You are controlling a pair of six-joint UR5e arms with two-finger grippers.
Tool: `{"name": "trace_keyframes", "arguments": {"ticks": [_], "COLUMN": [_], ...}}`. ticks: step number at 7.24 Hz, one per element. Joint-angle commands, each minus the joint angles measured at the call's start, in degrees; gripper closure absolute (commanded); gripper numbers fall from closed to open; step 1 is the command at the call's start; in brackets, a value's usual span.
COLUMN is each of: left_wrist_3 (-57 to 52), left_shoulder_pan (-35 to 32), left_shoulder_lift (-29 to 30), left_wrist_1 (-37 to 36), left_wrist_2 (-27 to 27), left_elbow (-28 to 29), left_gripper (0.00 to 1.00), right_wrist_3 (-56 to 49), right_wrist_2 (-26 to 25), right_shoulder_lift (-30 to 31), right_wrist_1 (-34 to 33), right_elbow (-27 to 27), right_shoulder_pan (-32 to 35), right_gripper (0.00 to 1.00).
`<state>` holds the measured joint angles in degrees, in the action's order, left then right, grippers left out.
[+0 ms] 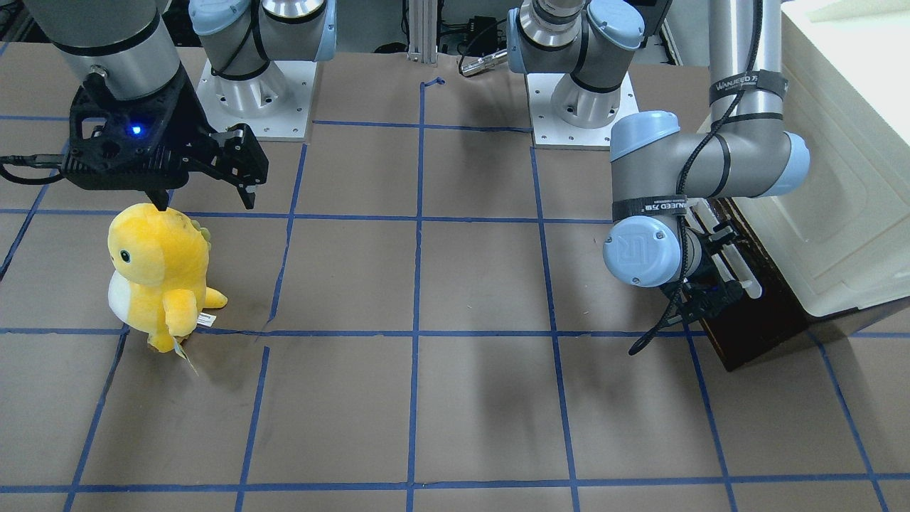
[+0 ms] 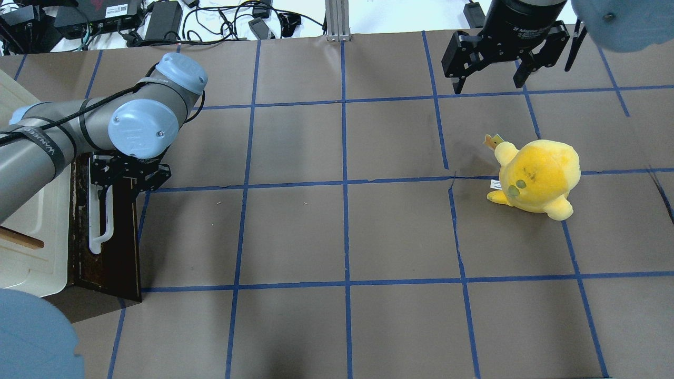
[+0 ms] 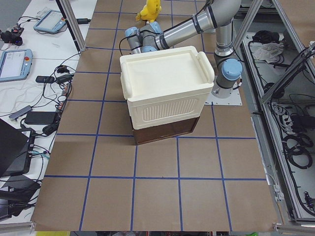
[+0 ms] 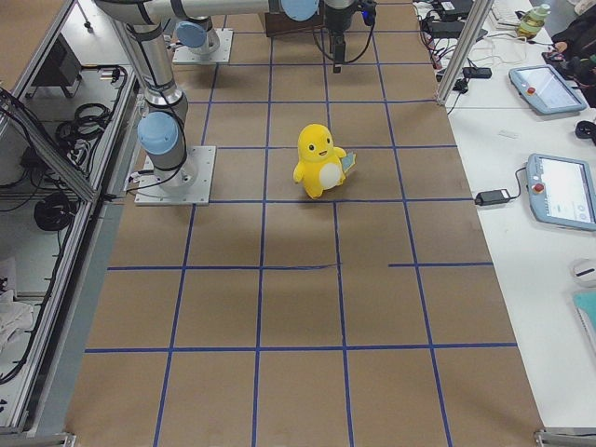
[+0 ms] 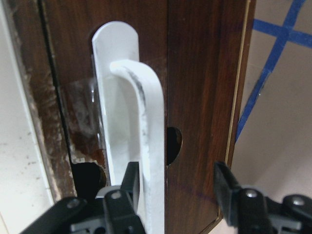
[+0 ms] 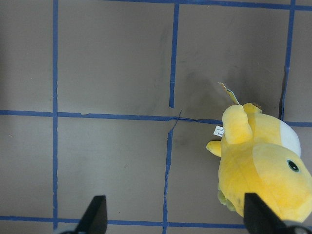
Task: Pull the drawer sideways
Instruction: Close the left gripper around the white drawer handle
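Next, my left gripper grabs the drawer's white handle bar, which stands out from the drawer's brown front, as that front is flat and wide.
The drawer lies under the cream box at the table's left end, its dark brown front facing the table's middle. Its long white bar handle runs along the front. My left gripper is open at the handle's far end. In the left wrist view the handle passes between the fingers, close to one and apart from the other. My right gripper is open and empty, hanging above the table beyond the plush toy.
A big cream-white plastic box sits on top of the drawer. A yellow plush toy stands on the table's right half, just below my right gripper. Brown paper with blue tape lines covers the table.
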<state>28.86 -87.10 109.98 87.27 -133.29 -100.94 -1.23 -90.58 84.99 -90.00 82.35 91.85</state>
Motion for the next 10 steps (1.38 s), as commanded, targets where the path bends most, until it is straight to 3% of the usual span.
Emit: {"name": "trace_keyframes", "arguments": {"ticks": [1, 9, 10], "left_wrist_3": [0.14, 1.73, 1.73], "left_shoulder_pan": [0.26, 1.50, 1.50], "left_shoulder_lift": [-0.11, 0.24, 0.15], "left_wrist_1": [0.44, -0.26, 0.09], "left_wrist_2": [-0.13, 0.40, 0.40], "left_elbow": [0.04, 0.31, 0.31], "left_gripper": [0.41, 0.50, 0.61], "right_wrist_3": [0.00, 0.00, 0.00], "right_wrist_2": [-0.03, 0.06, 0.06], "right_shoulder_lift": [0.00, 0.00, 0.00], "right_wrist_1": [0.00, 0.00, 0.00], "right_elbow": [0.00, 0.00, 0.00], "right_shoulder_pan": [0.00, 0.00, 0.00], "right_gripper": [0.00, 0.00, 0.00]}}
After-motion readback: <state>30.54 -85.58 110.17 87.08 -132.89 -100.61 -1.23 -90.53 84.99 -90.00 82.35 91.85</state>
